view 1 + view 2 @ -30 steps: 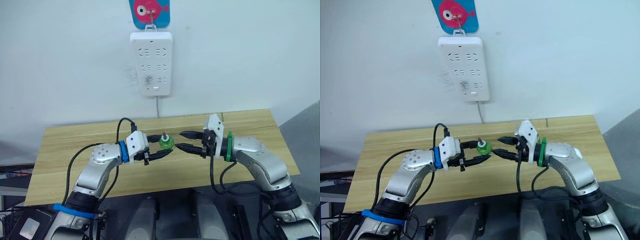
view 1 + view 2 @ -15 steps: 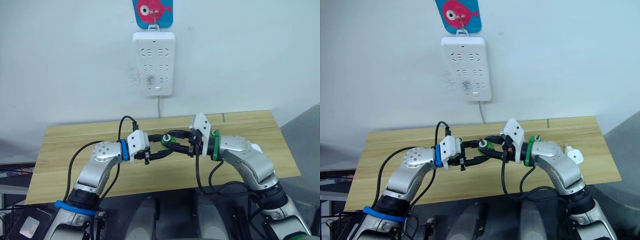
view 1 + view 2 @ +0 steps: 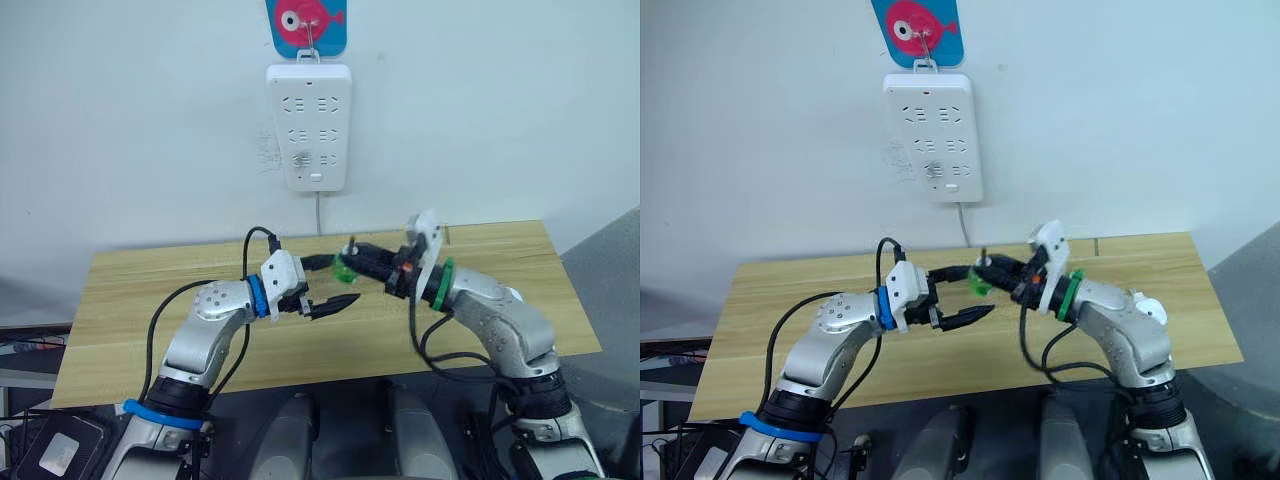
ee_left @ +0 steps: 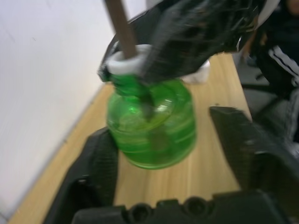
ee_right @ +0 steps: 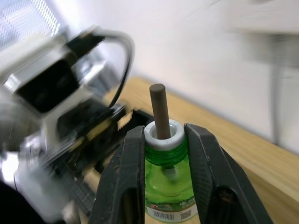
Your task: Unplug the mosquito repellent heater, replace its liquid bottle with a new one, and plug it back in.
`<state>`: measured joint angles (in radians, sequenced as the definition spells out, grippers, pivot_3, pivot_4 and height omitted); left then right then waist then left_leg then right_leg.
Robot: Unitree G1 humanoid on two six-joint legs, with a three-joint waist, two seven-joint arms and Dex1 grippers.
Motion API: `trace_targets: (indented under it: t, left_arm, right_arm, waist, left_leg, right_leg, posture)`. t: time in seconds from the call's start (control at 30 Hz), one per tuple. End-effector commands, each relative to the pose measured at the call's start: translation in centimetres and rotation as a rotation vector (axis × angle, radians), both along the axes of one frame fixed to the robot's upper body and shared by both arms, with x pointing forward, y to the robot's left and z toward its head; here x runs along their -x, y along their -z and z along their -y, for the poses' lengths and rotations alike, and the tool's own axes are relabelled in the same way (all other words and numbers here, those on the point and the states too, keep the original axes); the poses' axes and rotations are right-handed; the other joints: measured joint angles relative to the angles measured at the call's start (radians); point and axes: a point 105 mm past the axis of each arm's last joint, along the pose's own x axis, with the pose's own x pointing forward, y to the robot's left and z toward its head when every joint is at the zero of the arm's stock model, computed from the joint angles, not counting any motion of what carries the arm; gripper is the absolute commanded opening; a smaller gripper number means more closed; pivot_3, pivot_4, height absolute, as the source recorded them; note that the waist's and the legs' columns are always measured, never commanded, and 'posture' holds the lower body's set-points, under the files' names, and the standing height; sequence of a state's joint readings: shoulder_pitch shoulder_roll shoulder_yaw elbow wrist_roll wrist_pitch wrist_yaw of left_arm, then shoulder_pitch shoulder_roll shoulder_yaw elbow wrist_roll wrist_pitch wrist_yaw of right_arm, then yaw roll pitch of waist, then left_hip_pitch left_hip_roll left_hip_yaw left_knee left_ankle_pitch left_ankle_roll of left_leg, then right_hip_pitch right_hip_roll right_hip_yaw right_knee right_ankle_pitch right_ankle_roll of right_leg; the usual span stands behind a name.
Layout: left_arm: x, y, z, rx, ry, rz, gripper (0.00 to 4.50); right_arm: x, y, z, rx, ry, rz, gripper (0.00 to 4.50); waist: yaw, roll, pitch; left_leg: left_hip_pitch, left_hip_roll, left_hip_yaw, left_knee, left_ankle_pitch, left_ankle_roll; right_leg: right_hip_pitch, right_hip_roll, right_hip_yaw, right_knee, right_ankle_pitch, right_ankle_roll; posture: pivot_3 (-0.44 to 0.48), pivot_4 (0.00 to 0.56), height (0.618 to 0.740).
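Note:
Next, my left gripper takes hold of the green liquid bottle by its round body (image 3: 343, 270). That leaves the green liquid bottle's wick (image 3: 351, 243) free to enter the heater.
A small green liquid bottle (image 3: 343, 269) with a white collar and a brown wick hangs above the middle of the wooden table (image 3: 140, 290). My right gripper (image 5: 163, 140) is shut on its neck, one finger (image 5: 133, 158) on each side of the collar. My left gripper (image 3: 980, 288) is open around the bottle's body, and its fingers (image 4: 100, 158) stand apart from the glass. The white mosquito repellent heater (image 3: 1150, 311) lies on the table behind my right forearm, partly hidden by it.
A long white power strip (image 3: 308, 125) hangs on the wall above the table under a fish-shaped hook (image 3: 305, 18), its cord running down behind the table. The table's right end meets a grey floor area.
The bottle has passed from my left gripper to my right. The right gripper came in and shut on the neck; the left gripper opened. The bottle sits slightly higher and further right.

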<state>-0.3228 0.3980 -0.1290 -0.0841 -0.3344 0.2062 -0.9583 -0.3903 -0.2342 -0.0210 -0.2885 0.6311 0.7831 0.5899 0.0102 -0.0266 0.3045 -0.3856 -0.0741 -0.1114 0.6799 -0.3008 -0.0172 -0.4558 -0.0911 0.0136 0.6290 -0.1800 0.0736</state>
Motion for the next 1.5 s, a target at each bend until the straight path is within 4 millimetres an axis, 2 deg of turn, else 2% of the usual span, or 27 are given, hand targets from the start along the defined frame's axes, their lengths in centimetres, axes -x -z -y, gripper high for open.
trace_targets:
  t: [0.03, 0.2, 0.33, 0.7, 1.1, 1.2, 1.37, 1.5]
  left_arm:
    - [0.7, -1.9, 1.3, 0.083, -0.024, 0.085, 4.5]
    - [0.0, -3.8, 2.9, 0.211, -0.136, 0.135, 4.5]
    - [-0.2, -4.5, 3.8, 0.265, -0.187, 0.148, 4.5]
    - [-0.4, -4.7, 4.9, 0.275, -0.172, 0.152, 4.5]
    - [-0.4, -4.7, 5.7, 0.298, -0.166, 0.154, 4.5]
    - [-0.6, -4.9, 5.7, 0.309, -0.175, 0.157, 3.96]
    - [-0.5, -4.5, 5.6, 0.302, -0.172, 0.14, 2.3]
    - [-0.4, -4.3, 5.5, 0.299, -0.179, 0.139, 2.25]
  right_arm:
    - [-0.4, -1.1, 2.7, -0.194, 0.144, -0.13, 0.88]
    - [-0.3, -1.7, 3.7, -0.463, 0.193, -0.304, 0.88]
    - [0.3, -2.2, 3.5, -0.554, 0.16, -0.373, 0.88]
    - [1.2, -3.0, 2.9, -0.596, 0.104, -0.43, 0.88]
    - [1.4, -3.3, 2.9, -0.63, 0.119, -0.455, 0.88]
    - [1.4, -3.4, 2.9, -0.634, 0.122, -0.457, 0.88]
    - [1.3, -3.6, 2.8, -0.647, 0.12, -0.46, 0.88]
    - [1.2, -3.8, 2.8, -0.659, 0.117, -0.462, 0.88]
  waist:
    - [0.003, 0.0, 0.0]
    - [0.003, 0.0, 0.0]
    - [0.001, 0.0, -0.001]
    - [-0.01, 0.0, -0.001]
    - [-0.011, 0.0, -0.001]
    - [-0.011, 0.0, -0.001]
    - [-0.011, 0.0, -0.001]
    - [-0.011, 0.0, -0.001]
  left_leg:
    - [0.0, 0.0, 0.0, 0.0, 0.0, 0.0]
    - [0.0, 0.0, 0.0, 0.0, 0.0, 0.0]
    - [0.0, 0.0, 0.001, 0.0, 0.0, 0.0]
    - [0.0, 0.0, 0.002, 0.0, 0.0, 0.0]
    - [0.0, 0.0, 0.003, 0.0, 0.0, 0.001]
    - [0.0, 0.0, 0.003, 0.0, 0.0, 0.001]
    - [0.0, 0.0, 0.003, 0.0, 0.0, 0.001]
    - [0.0, 0.0, 0.003, 0.0, 0.0, 0.001]
  right_leg:
    - [0.0, 0.0, 0.0, 0.0, 0.0, 0.0]
    - [0.0, 0.0, 0.0, 0.0, 0.0, 0.0]
    - [0.0, 0.0, 0.001, 0.001, 0.0, 0.0]
    - [0.0, 0.001, 0.001, 0.001, 0.0, 0.0]
    - [0.0, 0.001, 0.001, 0.001, 0.0, 0.0]
    - [0.0, 0.001, 0.001, 0.001, 0.0, 0.0]
    - [0.0, 0.001, 0.001, 0.001, 0.0, 0.0]
    - [0.0, 0.001, 0.001, 0.001, 0.0, 0.0]
  posture:
    - [0.101, 0.27, 0.74]
    - [0.09, 0.266, 0.74]
    - [0.085, 0.265, 0.74]
    - [0.084, 0.269, 0.74]
    - [0.071, 0.275, 0.74]
    - [0.072, 0.272, 0.74]
    - [0.072, 0.272, 0.74]
    - [0.075, 0.265, 0.74]
